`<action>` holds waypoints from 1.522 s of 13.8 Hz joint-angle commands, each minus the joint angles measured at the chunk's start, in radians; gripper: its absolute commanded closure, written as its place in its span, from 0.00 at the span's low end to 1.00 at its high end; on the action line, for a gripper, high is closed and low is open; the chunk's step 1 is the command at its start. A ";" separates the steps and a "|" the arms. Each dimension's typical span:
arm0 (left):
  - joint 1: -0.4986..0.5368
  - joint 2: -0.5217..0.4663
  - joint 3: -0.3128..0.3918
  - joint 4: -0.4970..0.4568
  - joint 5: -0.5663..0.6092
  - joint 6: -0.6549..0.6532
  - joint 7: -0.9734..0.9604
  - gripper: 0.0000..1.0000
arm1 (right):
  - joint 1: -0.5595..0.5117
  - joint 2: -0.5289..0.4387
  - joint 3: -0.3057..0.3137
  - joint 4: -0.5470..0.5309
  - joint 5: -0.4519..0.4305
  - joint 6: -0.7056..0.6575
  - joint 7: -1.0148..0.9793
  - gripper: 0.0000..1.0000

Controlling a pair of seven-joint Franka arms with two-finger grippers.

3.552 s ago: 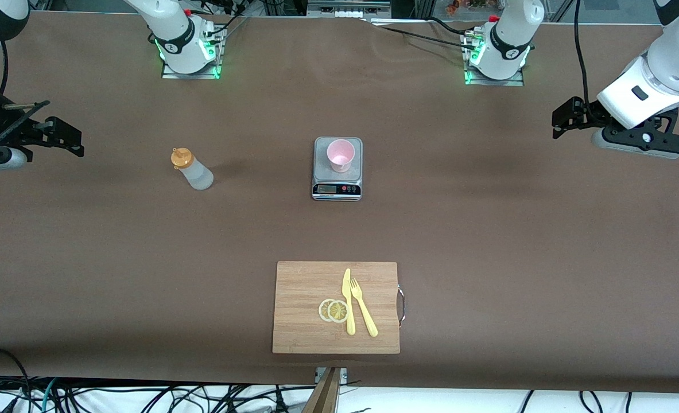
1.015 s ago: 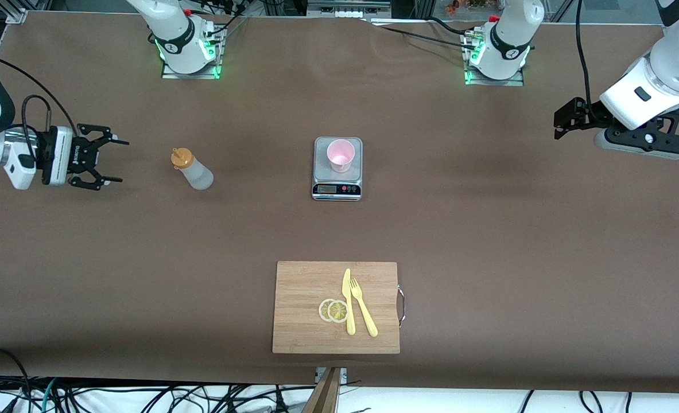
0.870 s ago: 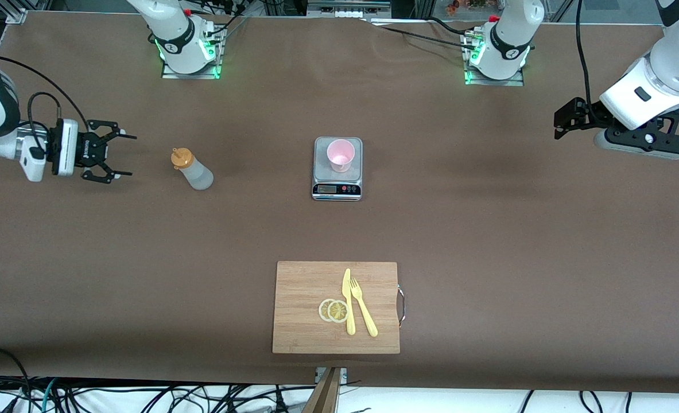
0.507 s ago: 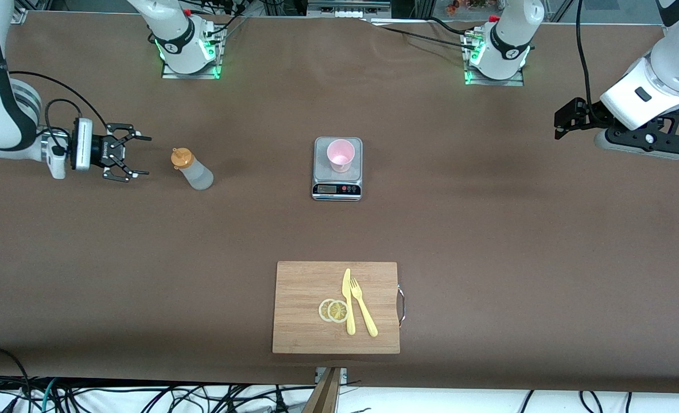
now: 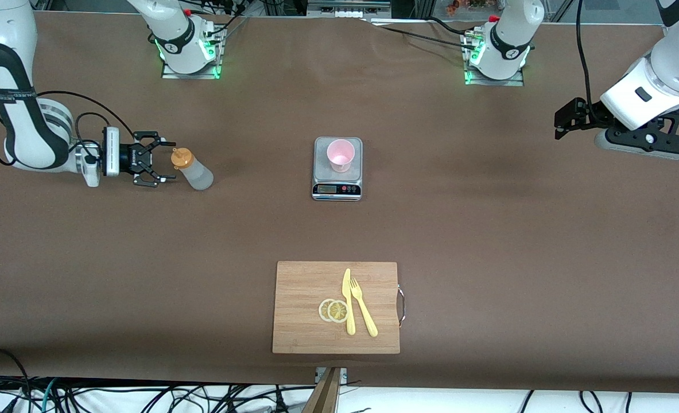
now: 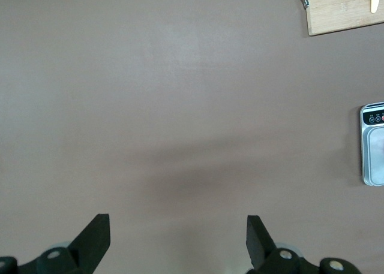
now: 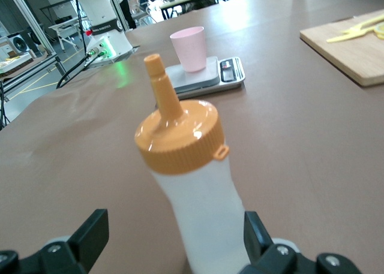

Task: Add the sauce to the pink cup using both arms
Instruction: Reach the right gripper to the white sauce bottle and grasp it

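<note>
The robot's right gripper will next take the sauce bottle by its whitish body [image 5: 200, 175], so that it can add sauce to the pink cup [image 5: 340, 155].
The sauce bottle [image 5: 193, 171], whitish with an orange nozzle cap, stands upright on the table toward the right arm's end. My right gripper [image 5: 168, 160] is open and level with it, fingertips just short of its side. In the right wrist view the bottle [image 7: 198, 190] fills the gap between the open fingers [image 7: 90, 235] of the right gripper [image 7: 174, 238]. The pink cup [image 5: 340, 155] stands on the grey scale [image 5: 323, 169] mid-table and also shows in the right wrist view [image 7: 189, 48]. My left gripper [image 5: 559, 121] waits open and empty over the left arm's end of the table, and is seen in the left wrist view [image 6: 178, 241].
A wooden cutting board [image 5: 305, 310] with a yellow knife [image 5: 348, 304], a yellow fork [image 5: 363, 312] and lemon slices [image 5: 333, 310] lies nearer to the front camera than the scale. The scale's edge [image 6: 373, 145] shows in the left wrist view.
My right arm has swung in from its end of the table and brought its open gripper up to the sauce bottle. The left arm, bottle and cup have not moved.
</note>
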State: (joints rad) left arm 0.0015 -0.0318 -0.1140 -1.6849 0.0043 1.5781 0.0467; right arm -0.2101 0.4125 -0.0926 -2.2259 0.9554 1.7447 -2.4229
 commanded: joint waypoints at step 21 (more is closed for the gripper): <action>0.008 0.006 0.004 0.017 -0.004 -0.016 0.028 0.00 | 0.024 0.117 0.074 0.081 0.086 0.078 -0.087 0.68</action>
State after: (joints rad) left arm 0.0018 -0.0317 -0.1083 -1.6849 0.0043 1.5781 0.0486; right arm -0.1960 0.5134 -0.0193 -2.1738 1.0212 1.8184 -2.4965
